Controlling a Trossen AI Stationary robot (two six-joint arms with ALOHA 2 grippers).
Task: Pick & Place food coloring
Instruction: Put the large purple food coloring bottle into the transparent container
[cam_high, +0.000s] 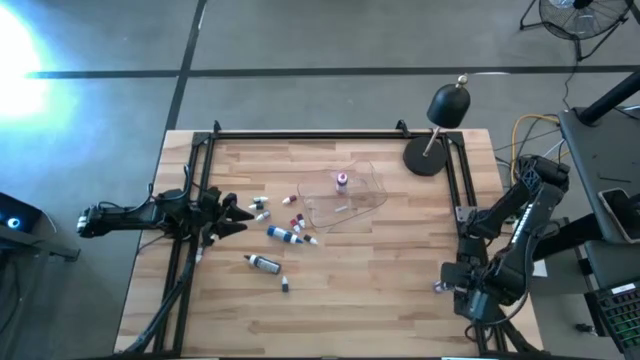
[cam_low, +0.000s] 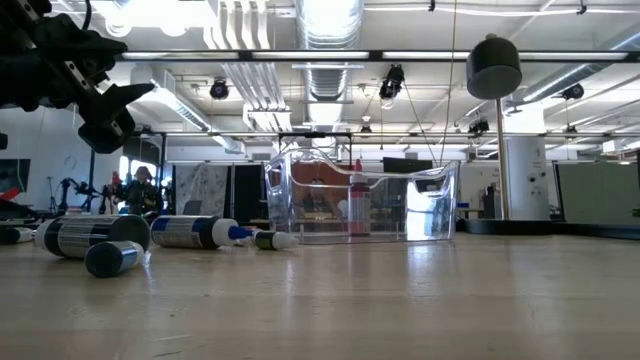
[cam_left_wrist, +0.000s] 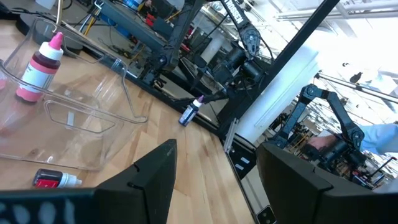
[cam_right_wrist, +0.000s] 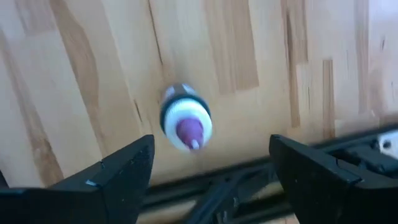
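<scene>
The robot's right gripper needs to place the purple-tipped bottle in the clear plastic tray (cam_high: 362, 205), so it should grab the bottle by its white cap.
Several food coloring bottles (cam_high: 285, 234) lie on their sides on the wooden table between my left gripper (cam_high: 240, 215) and a clear plastic tray (cam_high: 362, 205). One pink-capped bottle (cam_left_wrist: 38, 67) stands upright inside the tray. Another bottle (cam_right_wrist: 185, 123), white-shouldered with a purple tip, stands upright on the table by the right frame rail. My right gripper (cam_right_wrist: 210, 152) points down over it, open, a finger on either side and clear of it. My left gripper (cam_left_wrist: 217, 168) waits open at the table's left, pointing level toward the tray.
A black dome-headed lamp (cam_high: 447, 105) on a round base (cam_high: 424, 160) stands at the far right corner. A black metal frame (cam_high: 300, 134) runs along the table's edges. Bare wood lies in front of the tray toward the near edge.
</scene>
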